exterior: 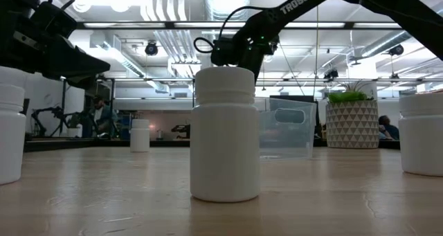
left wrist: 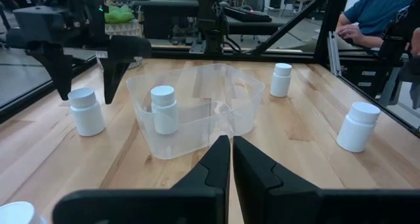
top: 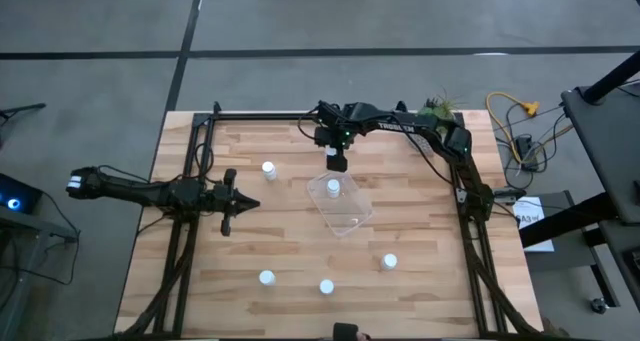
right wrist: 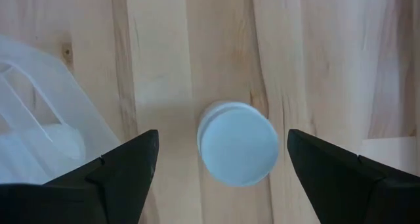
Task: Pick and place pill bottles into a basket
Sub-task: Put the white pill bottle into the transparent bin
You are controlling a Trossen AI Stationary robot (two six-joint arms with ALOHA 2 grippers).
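My right gripper's fingers are beside the white cap (right wrist: 239,145), above the wood, so they would catch the cap if I closed now.
Near the table's far edge, my right gripper (top: 337,162) points down, open, over an upright white pill bottle (right wrist: 236,152). Its fingers (right wrist: 125,165) stand either side of the cap without touching. That bottle (left wrist: 86,111) stands on the wood just beyond the far end of the clear basket (top: 343,207). One bottle (left wrist: 164,109) stands upright inside the basket. Several more bottles stand on the table: one left of the basket (top: 268,168), two near the front edge (top: 267,277) (top: 326,287), one at the near right (top: 389,262). My left gripper (top: 240,203) waits shut at the left.
A potted green plant (top: 440,109) stands at the far right corner, close behind the right arm. Black frame rails (top: 190,151) run along the table's sides. A seated person (left wrist: 377,10) shows beyond the table's near edge.
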